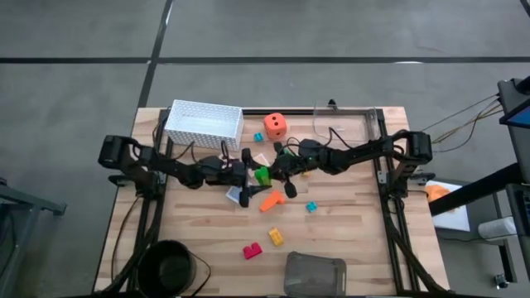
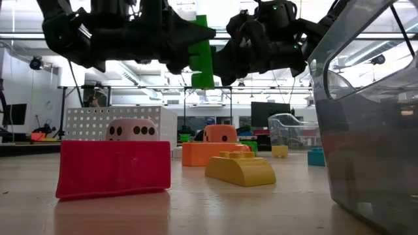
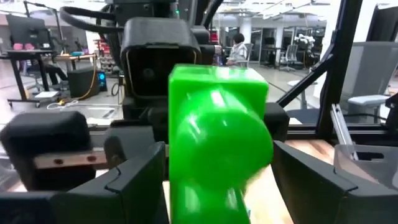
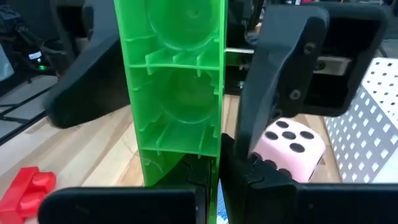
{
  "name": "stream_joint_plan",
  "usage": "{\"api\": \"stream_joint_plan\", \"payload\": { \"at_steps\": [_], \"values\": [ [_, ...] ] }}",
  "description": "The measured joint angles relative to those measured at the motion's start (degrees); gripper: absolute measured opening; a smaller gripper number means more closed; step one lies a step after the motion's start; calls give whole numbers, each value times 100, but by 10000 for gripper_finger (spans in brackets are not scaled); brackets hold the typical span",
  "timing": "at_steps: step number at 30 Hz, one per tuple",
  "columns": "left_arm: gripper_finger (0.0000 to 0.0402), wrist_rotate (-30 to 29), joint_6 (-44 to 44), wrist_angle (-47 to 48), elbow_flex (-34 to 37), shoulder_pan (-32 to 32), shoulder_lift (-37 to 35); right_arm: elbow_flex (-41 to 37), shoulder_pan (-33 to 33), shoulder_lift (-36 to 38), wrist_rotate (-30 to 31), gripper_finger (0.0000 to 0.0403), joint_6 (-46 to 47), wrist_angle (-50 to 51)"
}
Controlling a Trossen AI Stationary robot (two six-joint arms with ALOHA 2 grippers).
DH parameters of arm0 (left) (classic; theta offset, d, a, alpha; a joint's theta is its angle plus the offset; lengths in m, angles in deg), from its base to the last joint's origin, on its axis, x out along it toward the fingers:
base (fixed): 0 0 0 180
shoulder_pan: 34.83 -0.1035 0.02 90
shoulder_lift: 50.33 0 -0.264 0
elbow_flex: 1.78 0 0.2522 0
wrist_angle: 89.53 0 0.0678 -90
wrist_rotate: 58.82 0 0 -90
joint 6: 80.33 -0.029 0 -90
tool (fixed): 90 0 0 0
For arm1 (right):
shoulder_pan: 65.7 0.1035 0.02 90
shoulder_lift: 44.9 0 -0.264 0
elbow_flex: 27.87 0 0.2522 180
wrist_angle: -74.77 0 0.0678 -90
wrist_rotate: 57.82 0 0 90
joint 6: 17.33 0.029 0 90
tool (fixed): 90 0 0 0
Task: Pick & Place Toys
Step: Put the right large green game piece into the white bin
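Next, my left gripper grabs the green brick [image 1: 262, 175] by its sides, to take it from my right gripper for the white basket [image 1: 204, 127].
A green brick [image 1: 262, 175] hangs upright above the table's middle, between both grippers; it also shows in the low view [image 2: 202, 52]. My right gripper [image 4: 214, 180] comes from the right and is shut on it. My left gripper [image 3: 217, 168] comes from the left. Its open fingers stand on either side of the brick [image 3: 217, 124], and a narrow gap shows on one side. Lying on the table are an orange die [image 1: 275, 125], a pink die [image 4: 292, 142], an orange brick [image 1: 271, 200], a teal brick [image 1: 311, 207], a yellow brick [image 1: 276, 237] and a red brick [image 1: 252, 250]. My right gripper pinches the green brick at one end, by the edge of its hollow underside [image 4: 186, 168], between two fingers that are almost shut. The fingers come about level from the table's right side. The brick stands upright, lifted clear of the table.
A white perforated basket [image 1: 204, 122] stands at the far left. A grey tray [image 1: 315, 275] and a black round container [image 1: 170, 266] stand at the near edge. A clear container [image 2: 290, 124] stands at the far right. Bare wood shows at the near left and the right.
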Motion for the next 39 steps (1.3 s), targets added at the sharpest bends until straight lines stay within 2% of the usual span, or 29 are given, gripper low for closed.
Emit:
{"api": "stream_joint_plan", "payload": {
  "at_steps": [5,12,30,34,39],
  "values": [
    [240,69,-122,4,58,5,-151,-12,10,0,-17,18,-13,54],
    [133,89,-199,-9,80,31,-257,-34,18,0,-46,18,-30,45],
    [133,182,-190,6,94,55,-229,-51,27,0,-11,22,108,42],
    [133,253,-192,46,94,59,-231,-51,27,0,-10,70,167,92],
    [133,373,-191,91,98,61,-231,-52,27,0,55,175,168,137]
  ]
}}
